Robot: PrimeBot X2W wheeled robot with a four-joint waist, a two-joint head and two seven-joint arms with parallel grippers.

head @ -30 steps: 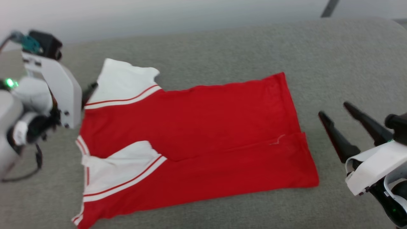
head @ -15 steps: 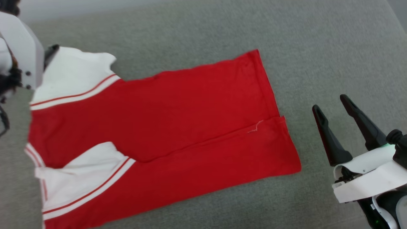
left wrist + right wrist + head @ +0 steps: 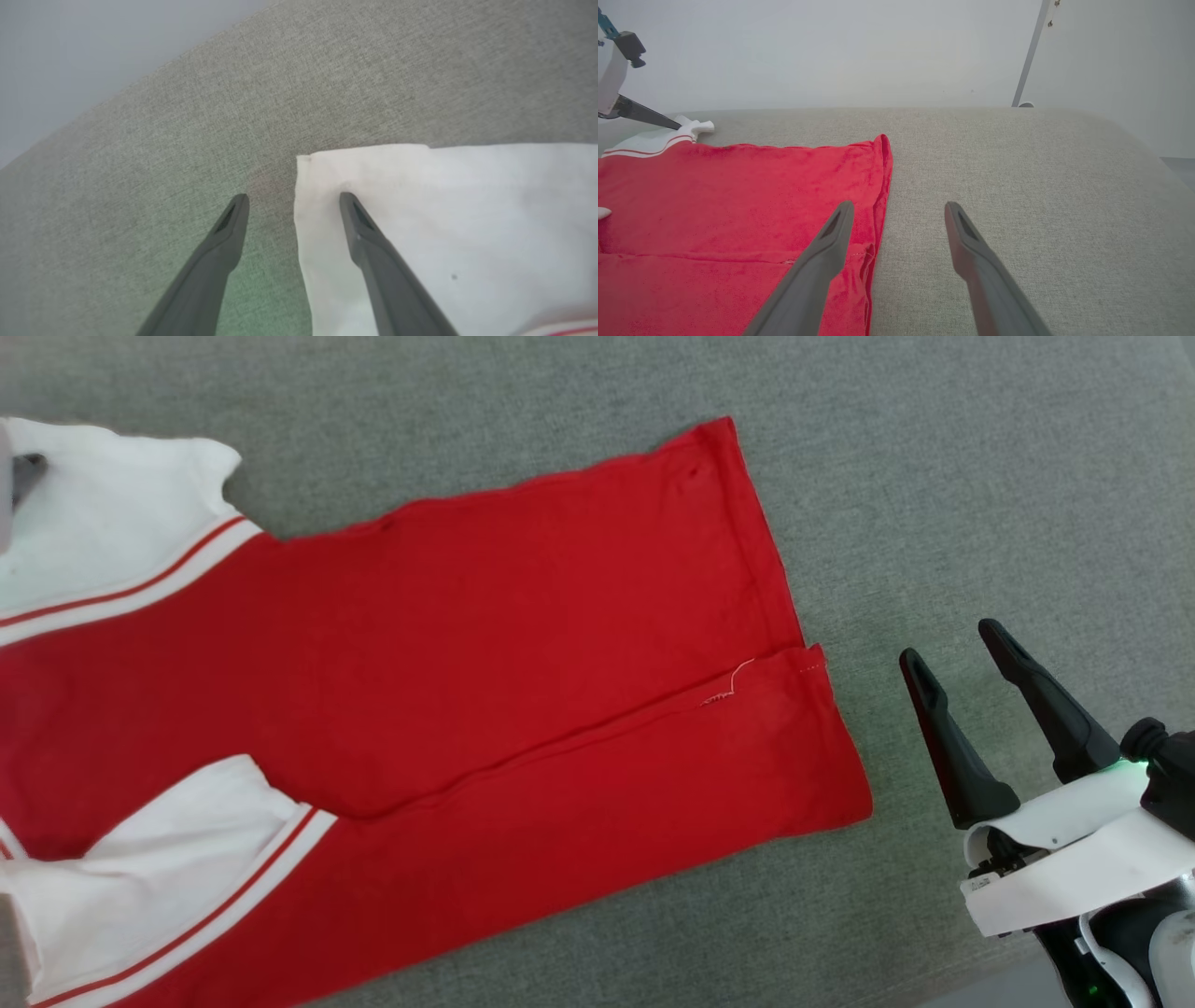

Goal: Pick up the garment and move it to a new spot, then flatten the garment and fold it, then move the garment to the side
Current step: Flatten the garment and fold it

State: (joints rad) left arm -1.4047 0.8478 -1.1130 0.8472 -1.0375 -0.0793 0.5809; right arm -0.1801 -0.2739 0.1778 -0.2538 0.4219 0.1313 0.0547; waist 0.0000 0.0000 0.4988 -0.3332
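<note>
The wide sleeve panel (image 3: 454, 224) lies flat, so my left gripper will grip the white sleeve by its open-end corner (image 3: 311, 174), where the edge of the cloth is free.
The garment (image 3: 523, 644) lies flat on the grey upholstered surface (image 3: 980, 476), red body with only the near long side folded in and white striped sleeves at the left. My right gripper (image 3: 954, 649) hovers open just right of the hem, touching nothing. In the right wrist view the right gripper (image 3: 900, 205) straddles the hem edge of the garment (image 3: 738, 196) from above. In the left wrist view my left gripper (image 3: 293, 199) is open over the corner of the white sleeve (image 3: 444, 210), one finger above the cloth and one above bare surface. Nothing is held.
The grey surface (image 3: 1017, 186) stretches free to the right of the hem and curves down at its far right. A white wall and a thin slanted pole (image 3: 1029, 51) stand behind it. My left arm's finger (image 3: 644, 116) shows over the far sleeve.
The head camera has swung, so the whole picture slid left and up. The garment lies as before. Both grippers stay open; the left has moved sideways and down, the right holds about the same place.
</note>
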